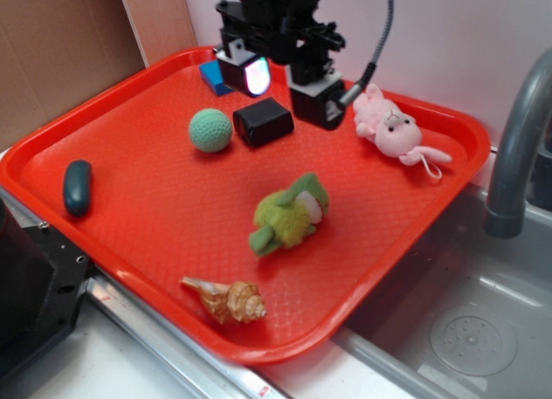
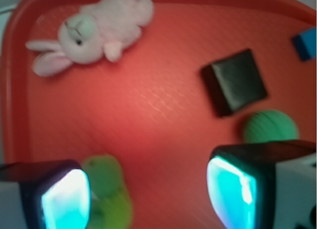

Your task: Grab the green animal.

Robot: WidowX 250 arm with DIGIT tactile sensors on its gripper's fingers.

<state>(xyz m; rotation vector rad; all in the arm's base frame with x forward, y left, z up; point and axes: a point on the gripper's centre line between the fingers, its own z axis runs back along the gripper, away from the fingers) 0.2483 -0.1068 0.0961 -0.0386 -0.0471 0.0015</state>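
Observation:
My fingers are high above the red tray and far short of the green animal's fuzzy body (image 1: pixel 286 218), so they would miss if I closed now, and I will first move toward the animal.
The green animal (image 1: pixel 291 215) is a fuzzy lime-green plush with darker limbs, lying near the middle of the red tray (image 1: pixel 129 123). In the wrist view the green animal (image 2: pixel 110 192) shows blurred at the bottom, just inside the left finger. My gripper (image 1: pixel 286 87) hangs open above the tray's far side, well above and behind the plush. Its two glowing pads (image 2: pixel 230 192) stand wide apart with bare tray and part of the plush showing between them.
A mint knitted ball (image 1: pixel 210 129), a black block (image 1: pixel 262 121) and a blue block (image 1: pixel 213 76) lie under and left of the gripper. A pink bunny (image 1: pixel 392 130) lies far right, a seashell (image 1: pixel 228 300) near the front, a dark oval object (image 1: pixel 77 186) at left. A sink and faucet (image 1: pixel 517 132) are on the right.

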